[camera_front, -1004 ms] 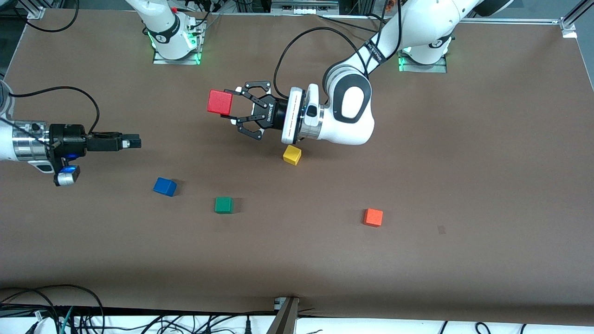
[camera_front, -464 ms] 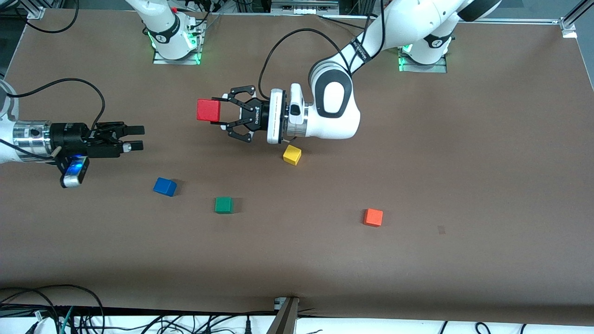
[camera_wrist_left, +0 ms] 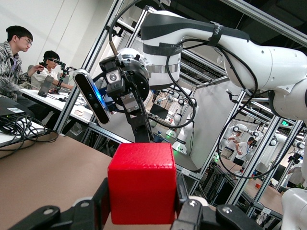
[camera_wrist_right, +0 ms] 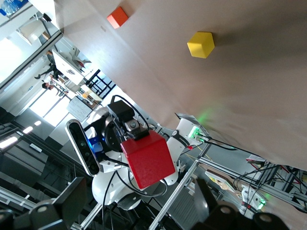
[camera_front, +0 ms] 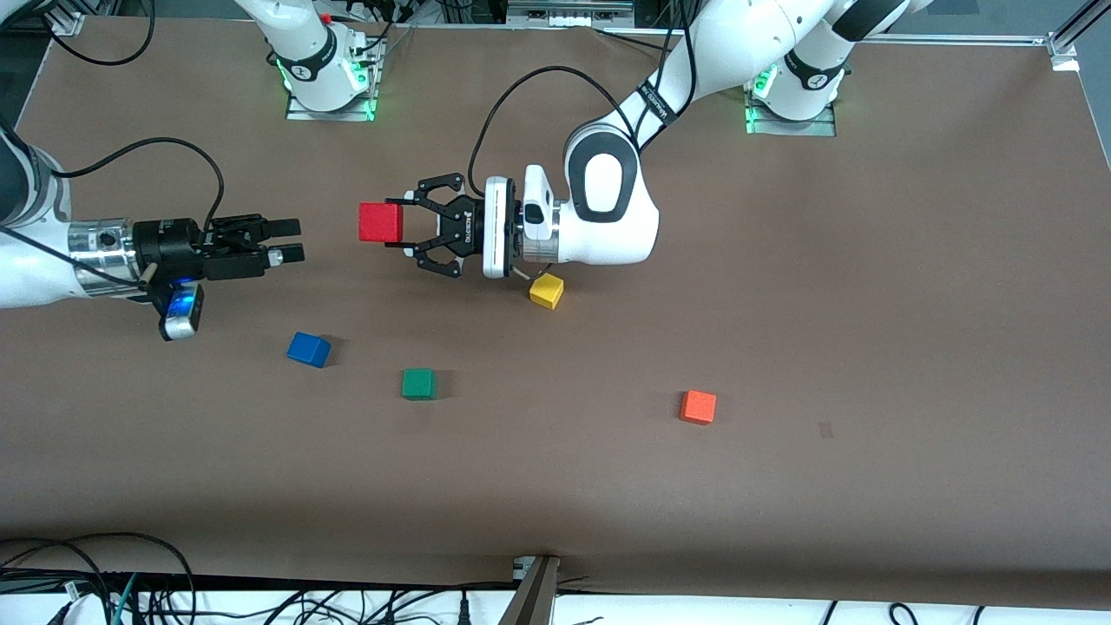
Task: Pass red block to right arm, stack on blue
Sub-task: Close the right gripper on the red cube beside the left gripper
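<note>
My left gripper's fingers cover the rear of the red block, so I need to grab the red block's exposed loose end [camera_front: 371,222] with my right gripper next, to stack the red block.
My left gripper [camera_front: 395,225] is shut on the red block [camera_front: 380,222] and holds it level in the air above the table's middle. The block fills the left wrist view [camera_wrist_left: 142,182] between the black fingers. My right gripper [camera_front: 293,240] is open and empty, pointing at the red block with a gap between them. The right wrist view shows the red block [camera_wrist_right: 147,158] ahead between its two spread fingers. The blue block [camera_front: 308,349] lies on the table, nearer to the front camera than the right gripper.
A green block [camera_front: 418,383] lies beside the blue one. A yellow block [camera_front: 546,290] lies under the left wrist. An orange block [camera_front: 698,406] lies toward the left arm's end. The brown table [camera_front: 781,304] has its edge along the front.
My left gripper has carried the red block toward the right arm's end. My right gripper has moved toward the block and turned from a side-on pose to show two spread fingers.
</note>
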You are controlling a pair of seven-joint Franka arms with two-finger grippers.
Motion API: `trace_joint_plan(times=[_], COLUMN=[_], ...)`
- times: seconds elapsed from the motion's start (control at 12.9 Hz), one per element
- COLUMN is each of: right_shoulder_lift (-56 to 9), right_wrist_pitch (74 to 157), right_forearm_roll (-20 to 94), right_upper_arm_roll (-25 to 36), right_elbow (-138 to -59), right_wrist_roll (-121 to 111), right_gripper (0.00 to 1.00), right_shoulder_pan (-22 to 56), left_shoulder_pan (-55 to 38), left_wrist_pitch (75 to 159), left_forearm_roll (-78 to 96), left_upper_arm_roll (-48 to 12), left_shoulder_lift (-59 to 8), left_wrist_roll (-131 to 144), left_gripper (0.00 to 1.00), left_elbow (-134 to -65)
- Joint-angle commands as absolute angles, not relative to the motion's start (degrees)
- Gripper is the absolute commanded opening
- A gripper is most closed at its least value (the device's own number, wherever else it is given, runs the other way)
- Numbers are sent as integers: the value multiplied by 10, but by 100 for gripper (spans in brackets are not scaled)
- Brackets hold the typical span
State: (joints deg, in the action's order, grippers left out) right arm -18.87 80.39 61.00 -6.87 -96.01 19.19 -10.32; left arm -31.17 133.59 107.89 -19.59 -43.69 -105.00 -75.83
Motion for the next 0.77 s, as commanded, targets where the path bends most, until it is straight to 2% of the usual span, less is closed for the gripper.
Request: trace_joint_plan(times=[0.0, 0.23, 0.46, 0.7], right_shoulder_lift=[-170, -158, -140, -142], right_wrist_pitch=[812, 846, 919, 925], right_forearm_roll=[627, 654, 670, 678], right_upper_arm_roll=[-76, -88, -143, -147], right_elbow=[-995, -1043, -1071, -1077], right_wrist_roll=[153, 95, 91, 78], right_gripper=[100, 100, 100, 100], right_shoulder_pan=[-106, -106, -106, -106], left_shoulder_pan=[-323, -323, -323, -323], left_wrist_pitch=[1343, 1343, 1343, 1343], left_forearm_roll=[1085, 1085, 1085, 1085], left_upper_arm_roll=[-187, -186, -186, -185], left_shoulder_lift=[-453, -453, -453, -453], left_wrist_roll=[-1044, -1044, -1044, -1044], left_gripper=[0, 0, 0, 0], left_elbow=[-727, -726, -726, -725])
